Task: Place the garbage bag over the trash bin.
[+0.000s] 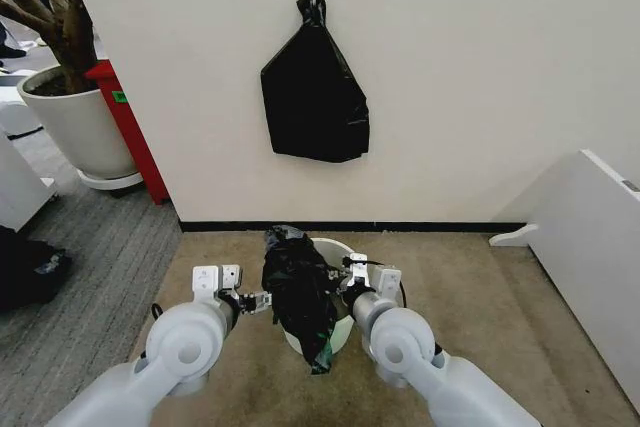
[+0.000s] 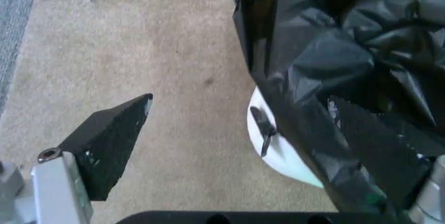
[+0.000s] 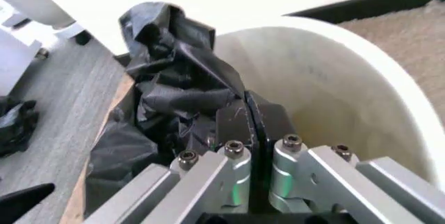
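Observation:
Next, my left gripper grabs the thin edge hanging free (image 1: 271,295) between its fingers, as the garbage bag hangs crumpled and slack (image 1: 300,282) over the bin.
The cream-white trash bin (image 1: 343,331) stands on the beige carpet close to the wall, between my two arms. The crumpled black garbage bag (image 1: 298,292) rises above the bin's left side and hangs down over its front rim. My right gripper (image 1: 343,273) sits at the bag's right edge over the bin mouth. In the right wrist view its pads (image 3: 236,122) are pressed together against the bag (image 3: 174,78), above the bin's pale inside (image 3: 334,88). My left gripper (image 1: 257,301) is open at the bag's left side. One of its fingers (image 2: 114,138) stands clear of the bag (image 2: 334,52) and bin (image 2: 282,159).
A knotted black bag bundle (image 1: 315,97) hangs from a wall hook straight ahead. A large white plant pot (image 1: 78,132) and a red stand (image 1: 130,127) are at the far left. A white panel (image 1: 600,247) lies along the right. A dark object (image 1: 25,267) lies on the grey floor at left.

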You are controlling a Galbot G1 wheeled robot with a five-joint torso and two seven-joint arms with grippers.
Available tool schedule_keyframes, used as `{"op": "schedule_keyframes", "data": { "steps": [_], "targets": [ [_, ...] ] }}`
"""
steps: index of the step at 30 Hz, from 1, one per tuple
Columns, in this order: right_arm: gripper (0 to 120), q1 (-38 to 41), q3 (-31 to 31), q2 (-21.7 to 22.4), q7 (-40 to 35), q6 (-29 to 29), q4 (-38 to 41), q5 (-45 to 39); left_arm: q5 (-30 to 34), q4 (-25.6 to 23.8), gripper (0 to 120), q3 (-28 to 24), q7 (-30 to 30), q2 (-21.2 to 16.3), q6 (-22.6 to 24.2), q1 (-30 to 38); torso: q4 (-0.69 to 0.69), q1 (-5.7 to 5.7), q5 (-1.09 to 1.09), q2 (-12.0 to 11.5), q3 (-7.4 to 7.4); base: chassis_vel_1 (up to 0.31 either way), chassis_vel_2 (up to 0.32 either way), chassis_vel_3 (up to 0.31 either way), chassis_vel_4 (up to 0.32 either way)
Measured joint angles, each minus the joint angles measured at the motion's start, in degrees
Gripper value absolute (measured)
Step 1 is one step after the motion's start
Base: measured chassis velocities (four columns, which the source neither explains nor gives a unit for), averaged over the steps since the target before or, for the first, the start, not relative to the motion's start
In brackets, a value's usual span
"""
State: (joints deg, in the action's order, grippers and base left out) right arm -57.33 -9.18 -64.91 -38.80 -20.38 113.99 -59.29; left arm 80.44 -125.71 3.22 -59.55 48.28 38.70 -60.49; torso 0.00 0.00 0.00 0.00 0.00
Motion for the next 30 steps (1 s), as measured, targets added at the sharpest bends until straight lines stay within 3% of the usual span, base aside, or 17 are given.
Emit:
{"op": "schedule_keyframes", "data": {
  "steps": [10, 30],
  "targets": [
    [0, -0.69, 1.73, 0.04, -2.24, 0.27, 1.75, 2.14, 0.33, 3.65, 100, -1.69, 0.51, 2.16, 0.17, 4.27, 0.01, 0.00, 0.01, 0.00, 0.00, 0.000, 0.000, 0.000, 0.000],
    [0, -2.61, 2.51, 0.13, -2.59, 0.59, 3.63, 2.83, 1.92, 13.45, 97, -7.43, -2.14, 11.08, 1.14, 11.03, 0.00, 0.00, 0.00, 0.00, 0.00, 0.000, 0.000, 0.000, 0.000]
  ]
}}
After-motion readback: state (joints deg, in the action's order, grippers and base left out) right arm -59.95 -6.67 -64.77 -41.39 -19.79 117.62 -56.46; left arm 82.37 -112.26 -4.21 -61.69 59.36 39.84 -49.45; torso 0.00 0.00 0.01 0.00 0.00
